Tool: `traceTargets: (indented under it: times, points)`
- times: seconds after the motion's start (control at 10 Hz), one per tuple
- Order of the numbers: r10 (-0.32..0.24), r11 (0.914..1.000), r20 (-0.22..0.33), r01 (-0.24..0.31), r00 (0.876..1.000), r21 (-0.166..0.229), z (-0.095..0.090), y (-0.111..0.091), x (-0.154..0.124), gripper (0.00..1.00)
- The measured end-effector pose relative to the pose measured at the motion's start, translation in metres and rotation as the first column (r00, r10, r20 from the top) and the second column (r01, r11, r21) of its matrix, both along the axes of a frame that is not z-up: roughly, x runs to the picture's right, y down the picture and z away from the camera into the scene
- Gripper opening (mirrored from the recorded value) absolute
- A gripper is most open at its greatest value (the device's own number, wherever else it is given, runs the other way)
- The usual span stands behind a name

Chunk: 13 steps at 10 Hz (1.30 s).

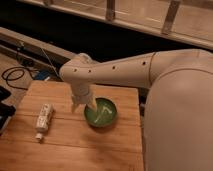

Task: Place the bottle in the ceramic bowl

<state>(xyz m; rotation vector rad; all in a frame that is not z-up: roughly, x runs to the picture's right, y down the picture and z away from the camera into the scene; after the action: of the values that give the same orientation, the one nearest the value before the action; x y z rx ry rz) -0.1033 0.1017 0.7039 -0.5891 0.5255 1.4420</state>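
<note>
I should grab the small white bottle by its body (44, 118) next. Then I can place it in the ceramic bowl (102, 113).
The white bottle (44, 119) lies on its side on the left part of the wooden table (65, 145), cap toward the near edge. The green ceramic bowl (102, 113) sits near the table's middle right, with only pale reflections inside it. My gripper (83, 106) hangs from the white arm, pointing down at the bowl's left rim. It is open with nothing between its fingers. The bottle rests well to the gripper's left, apart from it.
My white arm and body (175, 105) fill the right side and overhang the table's right edge. Black cables (15, 76) lie on the floor at the far left. A dark ledge and a railing (110, 15) run behind the table.
</note>
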Motion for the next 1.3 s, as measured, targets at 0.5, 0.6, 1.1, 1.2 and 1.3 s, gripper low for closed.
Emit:
traceTargets:
  times: [0.5,0.6,1.1,1.2,1.3]
  points:
    - [-0.001,1.0,0.047,0.0,0.999,0.008,0.004,-0.002,-0.003,0.65]
    - [0.0,0.9999,0.1,-0.001,0.995,0.012,0.009,-0.004,-0.007,0.65]
    - [-0.055,0.9952,0.312,0.027,0.948,0.094,0.042,-0.017,-0.115,0.65]
    - [-0.067,0.9944,0.338,0.035,0.939,0.1,0.047,-0.015,-0.133,0.65]
    - [-0.101,0.9919,0.371,0.065,0.923,0.109,0.05,-0.009,-0.161,0.65]
